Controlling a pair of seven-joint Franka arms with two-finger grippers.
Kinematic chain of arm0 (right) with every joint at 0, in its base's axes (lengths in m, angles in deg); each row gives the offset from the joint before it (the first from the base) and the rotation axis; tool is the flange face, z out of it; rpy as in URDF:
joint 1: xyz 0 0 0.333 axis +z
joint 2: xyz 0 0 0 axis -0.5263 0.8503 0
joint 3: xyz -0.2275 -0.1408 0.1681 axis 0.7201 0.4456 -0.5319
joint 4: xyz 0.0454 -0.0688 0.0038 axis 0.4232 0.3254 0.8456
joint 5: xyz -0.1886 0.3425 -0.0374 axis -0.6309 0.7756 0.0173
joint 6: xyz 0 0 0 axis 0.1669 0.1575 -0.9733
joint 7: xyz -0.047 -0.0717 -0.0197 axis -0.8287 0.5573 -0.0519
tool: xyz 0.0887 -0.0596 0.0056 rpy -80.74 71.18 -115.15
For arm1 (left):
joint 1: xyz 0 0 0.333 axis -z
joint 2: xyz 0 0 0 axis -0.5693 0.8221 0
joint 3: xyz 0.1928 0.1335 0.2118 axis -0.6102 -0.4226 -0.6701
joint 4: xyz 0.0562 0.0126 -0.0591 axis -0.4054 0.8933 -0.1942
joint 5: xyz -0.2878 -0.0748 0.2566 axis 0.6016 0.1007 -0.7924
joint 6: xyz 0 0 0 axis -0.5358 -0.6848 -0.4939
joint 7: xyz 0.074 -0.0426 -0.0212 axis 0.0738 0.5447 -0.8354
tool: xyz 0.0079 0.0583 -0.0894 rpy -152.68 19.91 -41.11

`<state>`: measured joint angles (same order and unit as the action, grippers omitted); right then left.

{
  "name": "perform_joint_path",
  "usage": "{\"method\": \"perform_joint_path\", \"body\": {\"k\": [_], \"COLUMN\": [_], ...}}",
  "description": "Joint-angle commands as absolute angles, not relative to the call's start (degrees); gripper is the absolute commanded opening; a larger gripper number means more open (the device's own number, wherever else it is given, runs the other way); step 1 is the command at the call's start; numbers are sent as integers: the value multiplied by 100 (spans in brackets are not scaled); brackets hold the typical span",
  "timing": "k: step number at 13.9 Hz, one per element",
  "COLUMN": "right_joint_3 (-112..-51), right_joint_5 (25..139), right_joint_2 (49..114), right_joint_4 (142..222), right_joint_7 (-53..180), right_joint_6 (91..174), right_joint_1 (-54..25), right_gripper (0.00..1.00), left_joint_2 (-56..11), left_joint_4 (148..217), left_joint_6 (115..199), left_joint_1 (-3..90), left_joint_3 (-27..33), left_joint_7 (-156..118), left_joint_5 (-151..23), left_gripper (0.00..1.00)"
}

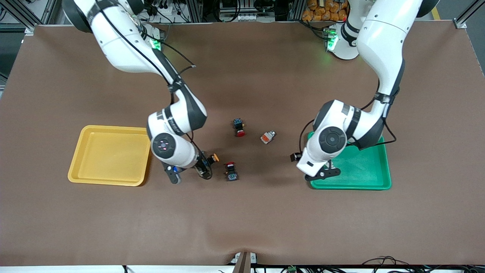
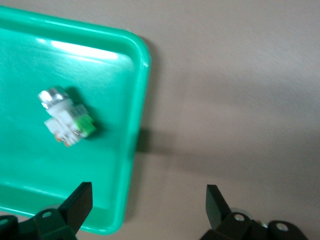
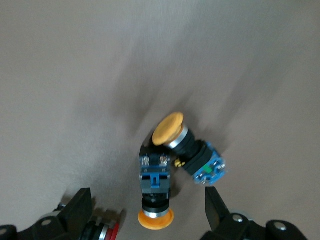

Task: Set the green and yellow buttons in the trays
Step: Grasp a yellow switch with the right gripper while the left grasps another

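Observation:
My right gripper should go lower first and then close on the button's body. Its fingers stop above the button's blue-black body (image 3: 155,180), so they would miss if they closed now.
Two black-and-blue buttons with yellow-orange caps lie touching on the brown mat: one (image 3: 156,192) between my right gripper's open fingers, the other (image 3: 187,145) beside it. The front view shows one cap (image 1: 214,157) beside my right gripper (image 1: 189,171), which hangs low next to the yellow tray (image 1: 110,155); in its own wrist view the right gripper (image 3: 147,210) is empty. A white button with a green face (image 2: 65,117) lies in the green tray (image 2: 142,75). My left gripper (image 2: 147,205) is open and empty over that tray's corner (image 1: 324,175). A white button with an orange face (image 1: 268,137) lies mid-table.
Two black buttons with red caps lie on the mat: one (image 1: 239,127) mid-table, one (image 1: 230,170) close beside my right gripper, its cap also in the right wrist view (image 3: 107,232). The green tray (image 1: 363,174) sits toward the left arm's end.

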<state>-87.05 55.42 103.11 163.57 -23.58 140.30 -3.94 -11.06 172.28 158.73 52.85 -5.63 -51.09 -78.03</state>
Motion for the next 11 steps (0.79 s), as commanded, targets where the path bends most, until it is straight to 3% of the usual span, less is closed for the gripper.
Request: {"method": "perform_joint_path", "body": {"k": [1,8,9,11], "right_joint_3": [-8647,-8629,-8620,-8612], "right_joint_5": [5515,5401,5401,5226], "right_joint_2": [10541,10699,10708,10717], "right_joint_4": [16092,16189,16198,16198], "right_joint_7": [-2642,-2652,-2652,-2652], "right_joint_6": [14001,14308,14317,14326], "right_joint_1": [-240,-47,-29,-38], "right_gripper": [100,100,94,61], "left_joint_2": [-1093,-908,-873,-767], "left_joint_4": [17259,17285,17294,17320], "left_joint_6": [15890,16320,16373,16548], "left_joint_1": [5474,5975,6001,6116], "left_joint_3": [-480,-480,-480,-480], "left_joint_7": [-5781,-7490,-7507,-7752], "left_joint_5": [-7799,-7291,-7176,-7113], "left_gripper": [100,100,100,100]}}
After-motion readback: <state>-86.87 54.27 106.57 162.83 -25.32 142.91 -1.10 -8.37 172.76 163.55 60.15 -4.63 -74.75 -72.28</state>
